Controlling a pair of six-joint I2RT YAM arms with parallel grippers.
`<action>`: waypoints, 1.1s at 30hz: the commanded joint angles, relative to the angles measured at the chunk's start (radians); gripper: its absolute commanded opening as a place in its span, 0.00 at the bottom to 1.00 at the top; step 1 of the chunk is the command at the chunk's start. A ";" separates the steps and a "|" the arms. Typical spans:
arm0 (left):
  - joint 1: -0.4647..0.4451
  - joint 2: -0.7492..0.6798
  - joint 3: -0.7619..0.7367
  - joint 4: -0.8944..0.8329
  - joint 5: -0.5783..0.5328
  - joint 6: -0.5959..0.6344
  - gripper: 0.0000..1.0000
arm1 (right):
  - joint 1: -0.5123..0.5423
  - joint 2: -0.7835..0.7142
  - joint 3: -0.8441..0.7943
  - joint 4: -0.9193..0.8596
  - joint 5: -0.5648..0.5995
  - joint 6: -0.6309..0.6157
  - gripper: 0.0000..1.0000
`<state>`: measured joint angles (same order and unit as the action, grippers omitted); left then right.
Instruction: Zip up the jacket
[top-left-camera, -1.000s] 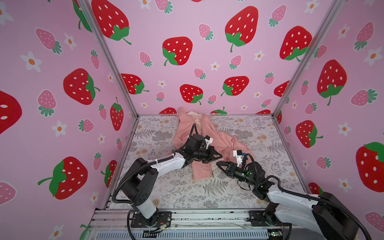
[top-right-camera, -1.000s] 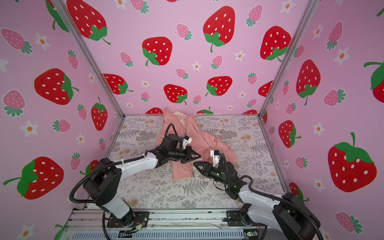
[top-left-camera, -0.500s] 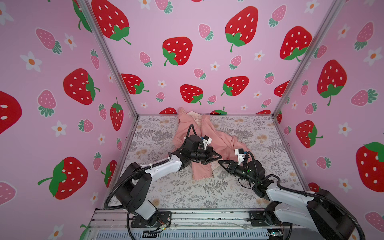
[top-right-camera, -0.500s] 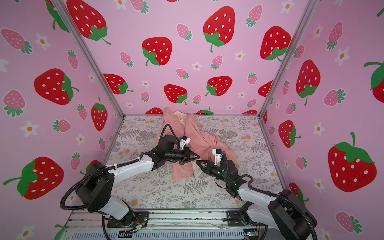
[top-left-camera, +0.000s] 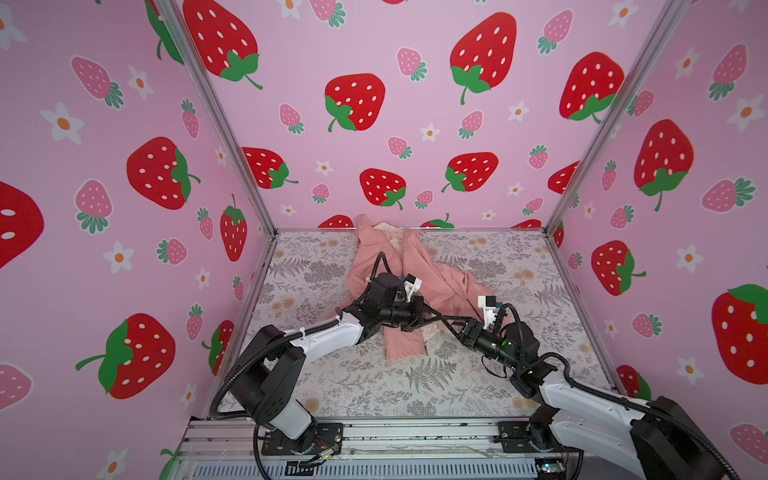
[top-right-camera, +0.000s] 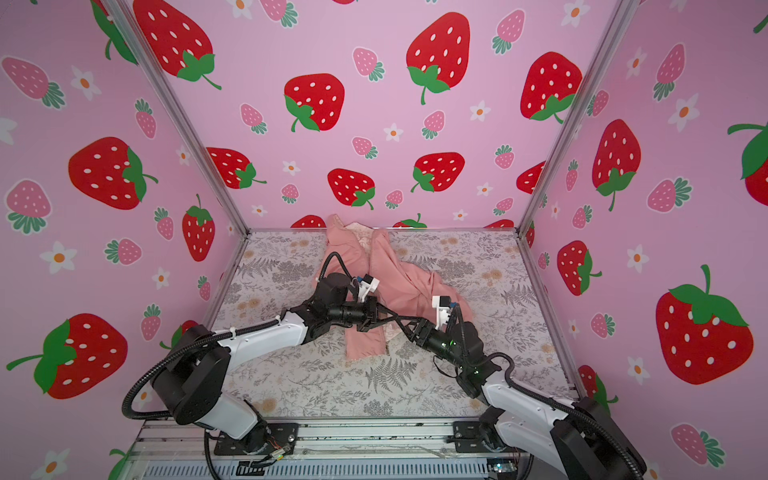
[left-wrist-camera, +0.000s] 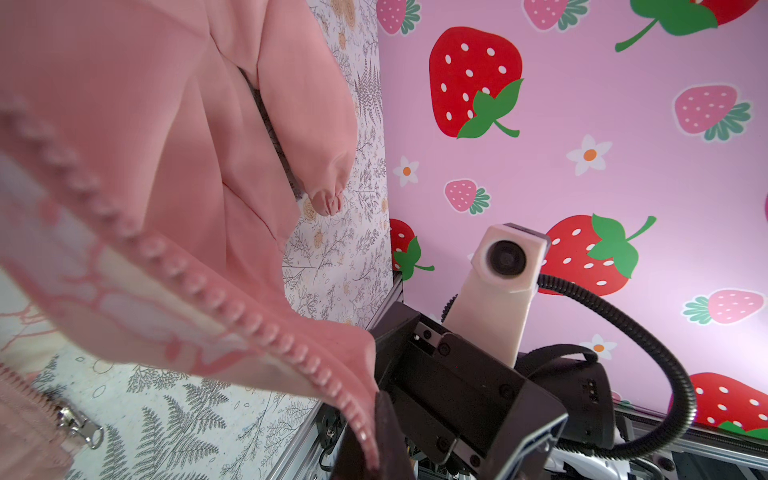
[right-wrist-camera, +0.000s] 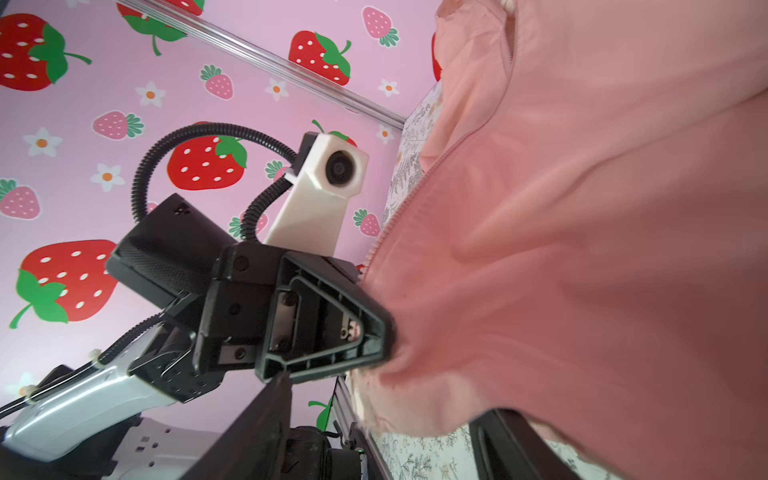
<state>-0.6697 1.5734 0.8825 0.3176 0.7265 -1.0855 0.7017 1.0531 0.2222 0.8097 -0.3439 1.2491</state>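
The robot's right gripper should next grip the jacket's lifted bottom corner beside the zipper teeth (left-wrist-camera: 232, 299), so that this front edge of the jacket can be laid ready for zipping.
The salmon-pink jacket (top-left-camera: 419, 266) (top-right-camera: 395, 274) lies unzipped in the middle of the table, hood toward the back wall. My left gripper (top-left-camera: 434, 316) (top-right-camera: 388, 316) (left-wrist-camera: 374, 455) is shut on the lower end of one front edge, its pink zipper teeth (left-wrist-camera: 232, 299) lifted off the table. The metal zipper slider (left-wrist-camera: 79, 424) sits on the other front edge, low on the table. My right gripper (top-left-camera: 451, 322) (top-right-camera: 405, 323) (right-wrist-camera: 386, 436) meets it tip to tip and stands open, its fingers (right-wrist-camera: 257, 428) on either side of the jacket's lifted bottom corner (right-wrist-camera: 415, 399).
A floral-print cloth (top-left-camera: 374, 386) covers the table. Strawberry-print walls close in the left, back and right sides, with metal posts (top-left-camera: 582, 158) at the back corners. A metal rail (top-left-camera: 374, 440) carries both arm bases at the front. One sleeve (top-left-camera: 465, 286) spreads to the right.
My right gripper's jaws have spread wider around the jacket's bottom corner. My left gripper keeps its hold on the zipper edge and has barely moved.
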 joint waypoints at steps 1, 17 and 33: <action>0.002 -0.019 -0.023 0.055 0.027 -0.030 0.00 | -0.007 0.055 -0.003 0.083 -0.011 0.060 0.59; 0.034 -0.175 -0.155 -0.035 -0.037 -0.007 0.56 | -0.170 0.038 0.118 -0.162 -0.096 -0.069 0.00; 0.095 -0.216 -0.199 -0.582 -0.318 0.272 0.67 | -0.254 0.036 0.477 -0.729 -0.070 -0.549 0.00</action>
<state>-0.5838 1.3201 0.6910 -0.2302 0.4503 -0.8543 0.4168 1.0420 0.7940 0.1600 -0.4076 0.7654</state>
